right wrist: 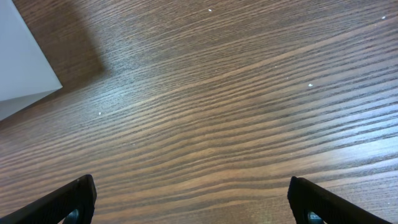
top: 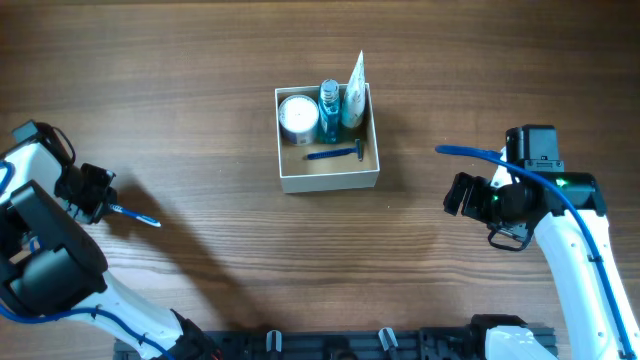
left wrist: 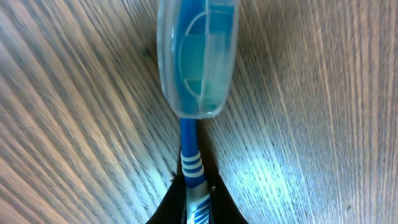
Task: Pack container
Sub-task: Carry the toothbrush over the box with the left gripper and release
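The blue toothbrush would come up off the table if I lifted my left gripper now, because the gripper's fingers are closed around the toothbrush's striped handle.
The container, a square white-walled box with a tan inside, sits at the table's middle back. It holds a round white-lidded jar, a small blue bottle, a white tube and a blue razor. My left gripper at the far left is shut on a blue toothbrush; in the left wrist view its striped handle runs between the fingers and its head sits in a clear blue cap. My right gripper is open and empty, right of the container, whose corner shows in the right wrist view.
The wooden table spreads all round. A blue cable arcs over the right arm. A black rail runs along the front edge.
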Available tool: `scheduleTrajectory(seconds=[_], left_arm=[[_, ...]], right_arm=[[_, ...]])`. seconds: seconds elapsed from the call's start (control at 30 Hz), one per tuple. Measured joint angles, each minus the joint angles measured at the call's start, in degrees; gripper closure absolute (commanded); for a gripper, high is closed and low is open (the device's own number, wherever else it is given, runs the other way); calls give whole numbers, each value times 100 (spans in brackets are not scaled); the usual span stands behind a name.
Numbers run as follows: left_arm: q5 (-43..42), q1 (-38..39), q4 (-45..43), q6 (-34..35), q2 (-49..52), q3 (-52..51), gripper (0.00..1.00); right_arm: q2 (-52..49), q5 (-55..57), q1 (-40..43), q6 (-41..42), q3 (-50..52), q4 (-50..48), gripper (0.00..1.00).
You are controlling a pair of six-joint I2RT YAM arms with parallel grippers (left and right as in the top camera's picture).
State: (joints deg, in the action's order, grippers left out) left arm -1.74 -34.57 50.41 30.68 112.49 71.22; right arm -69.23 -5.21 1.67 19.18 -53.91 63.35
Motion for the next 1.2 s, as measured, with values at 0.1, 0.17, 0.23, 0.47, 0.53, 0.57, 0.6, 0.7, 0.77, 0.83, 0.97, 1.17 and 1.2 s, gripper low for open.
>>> scheduleTrajectory(seconds=[0.1,0.17,0.23,0.47,0.53,0.57,0.6,0.7,0.77,0.83,0.97,1.17,1.2], left_arm=[[-339,74,140,-22,-98,0,96],[-597,295,146,-114,-448,20,96],[-791,706,131,-417,-1088,166,96],[-1029,2796,-409,-1961,-3021,481,96],[-1054,3475,-538,-2627,-3257,487,96],[-1058,3827,-601,-3016,-3298,487,96],[-1056,4107,-634,-3294,-3300,487,96],[-1080,4994,-640,-4203,-3220,487,96],[-1086,5362,-649,-4631,-3134,487,96],[-1080,5709,-656,-5141,-2966,487,96],[-999,6137,-813,-5853,-2492,487,96],[-835,6384,-1226,-6260,-2072,487,96],[-833,6400,-1279,-6293,-2063,487,96]], right_arm=[[0,0,0,0,0,0,0],[0,0,0,0,0,-2,0],[0,0,0,0,0,0,0],[0,-17,0,0,0,-2,0],[0,-17,0,0,0,-2,0],[0,-17,0,0,0,-2,0],[0,-17,0,0,0,-2,0],[0,-20,0,0,0,-2,0],[0,-20,0,0,0,-2,0],[0,-22,0,0,0,-2,0],[0,-35,0,0,0,-2,0],[0,-35,0,0,0,-2,0],[0,-35,0,0,0,-2,0]])
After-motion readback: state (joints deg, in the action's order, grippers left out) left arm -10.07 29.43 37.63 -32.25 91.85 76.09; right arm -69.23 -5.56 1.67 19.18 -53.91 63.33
